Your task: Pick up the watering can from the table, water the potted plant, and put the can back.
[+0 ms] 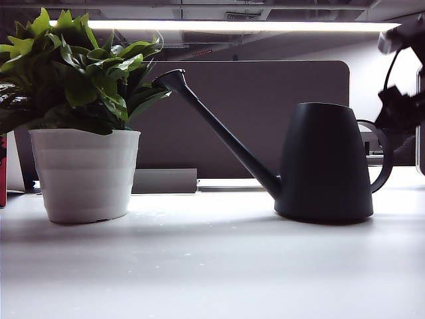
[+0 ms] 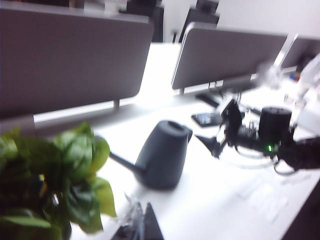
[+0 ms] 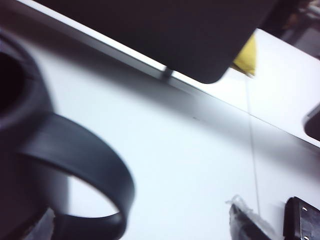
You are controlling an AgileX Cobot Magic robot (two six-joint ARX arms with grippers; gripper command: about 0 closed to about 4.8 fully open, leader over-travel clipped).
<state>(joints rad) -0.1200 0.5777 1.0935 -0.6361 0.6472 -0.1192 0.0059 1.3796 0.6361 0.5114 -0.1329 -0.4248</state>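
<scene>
My right gripper is to water the potted plant (image 1: 80, 119), so it needs to hold the dark grey watering can (image 1: 324, 163) by its loop handle next.
The dark grey watering can (image 1: 324, 163) stands upright on the white table (image 1: 212, 266), its long spout pointing left toward the potted plant (image 1: 80, 119) in its white ribbed pot. My right gripper (image 3: 142, 220) is open at the can's right side. The loop handle (image 3: 95, 180) lies between its spread fingers without being pinched. In the exterior view that gripper is a dark blur (image 1: 397, 113) beside the handle. My left gripper (image 2: 142, 225) hovers next to the plant's leaves (image 2: 75, 165), its fingertips pressed together with nothing in them.
A dark grey partition panel (image 1: 265, 113) runs behind the can and plant. More panels and a dark phone-like object (image 2: 207, 119) lie farther back. A yellow item (image 3: 247, 57) sits past the panel's end. Bare white tabletop stretches in front of the can.
</scene>
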